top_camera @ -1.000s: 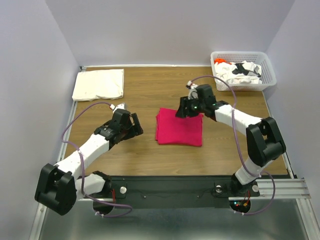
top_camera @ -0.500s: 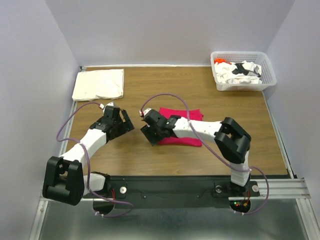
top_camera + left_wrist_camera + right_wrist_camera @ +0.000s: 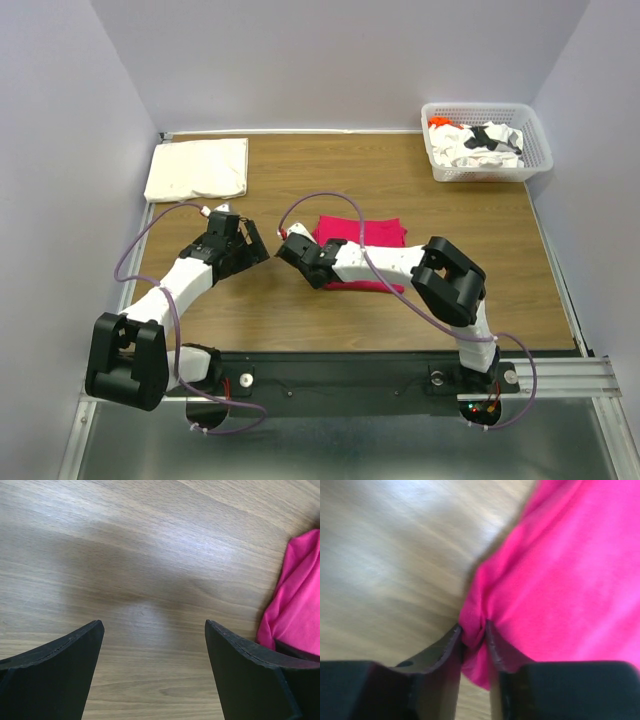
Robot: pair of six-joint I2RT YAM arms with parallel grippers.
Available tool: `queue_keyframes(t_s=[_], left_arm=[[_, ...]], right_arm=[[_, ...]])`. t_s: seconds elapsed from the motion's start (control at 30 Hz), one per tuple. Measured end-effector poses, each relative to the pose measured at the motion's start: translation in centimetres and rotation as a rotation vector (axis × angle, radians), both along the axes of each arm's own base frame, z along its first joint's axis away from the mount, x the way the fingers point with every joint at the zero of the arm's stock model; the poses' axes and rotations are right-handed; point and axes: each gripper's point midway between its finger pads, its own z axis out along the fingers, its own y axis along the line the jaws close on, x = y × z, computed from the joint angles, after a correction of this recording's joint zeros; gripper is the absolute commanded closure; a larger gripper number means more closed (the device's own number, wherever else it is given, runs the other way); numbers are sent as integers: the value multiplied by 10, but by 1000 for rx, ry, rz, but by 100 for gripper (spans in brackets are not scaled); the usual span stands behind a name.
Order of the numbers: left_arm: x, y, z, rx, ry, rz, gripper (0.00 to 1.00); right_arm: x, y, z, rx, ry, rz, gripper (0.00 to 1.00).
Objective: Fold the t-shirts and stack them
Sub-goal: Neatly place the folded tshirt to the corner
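The magenta-red t-shirt has to be stacked on the cream-white t-shirt [image 3: 197, 168], so the left gripper needs to grab it next by the edge that the right gripper pinches.
The magenta-red t-shirt [image 3: 372, 236] lies folded at the table's middle. My right gripper [image 3: 293, 249] is shut on its left edge; the right wrist view shows a pinch of the magenta cloth [image 3: 560, 570] between my right gripper's [image 3: 473, 630] black fingers. My left gripper [image 3: 254, 244] is open and empty just left of it, over bare wood. In the left wrist view my left gripper [image 3: 154, 626] has its jaws wide apart, with the shirt's edge [image 3: 295, 605] at the right. A folded cream-white t-shirt [image 3: 197, 168] lies at the back left.
A white lattice basket [image 3: 534, 153] at the back right holds crumpled white shirts with black print and orange [image 3: 478, 141]. The wooden table [image 3: 300, 190] is walled at the sides and back. Both arms' cables loop above the table.
My right gripper swept from the shirt's far edge to its left edge and closed on the cloth. My left gripper moved slightly back and left.
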Motion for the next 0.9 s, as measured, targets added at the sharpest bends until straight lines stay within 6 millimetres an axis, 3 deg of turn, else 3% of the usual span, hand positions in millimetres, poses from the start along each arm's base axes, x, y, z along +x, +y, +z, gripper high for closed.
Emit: queue_keyframes(t_s=[0.17,0.4,0.53,0.73,0.9], left_arm=[[-2,-12,0,-50,9,-42,3],[1,-37,-4,-173,36,-100,2],[5,-56,-8,-266,66,-112,2],[22,-97,-2,-397,81,-168,1],[33,-127,4,-491,65,-201,2]], right_arm=[[3,-7,-1,-26,-21,-11,99],[-4,-14,5,-1,-5,-7,99],[-8,-20,23,45,-6,-11,99],[0,-13,54,158,-44,-29,99],[0,-11,56,205,-40,-43,99]])
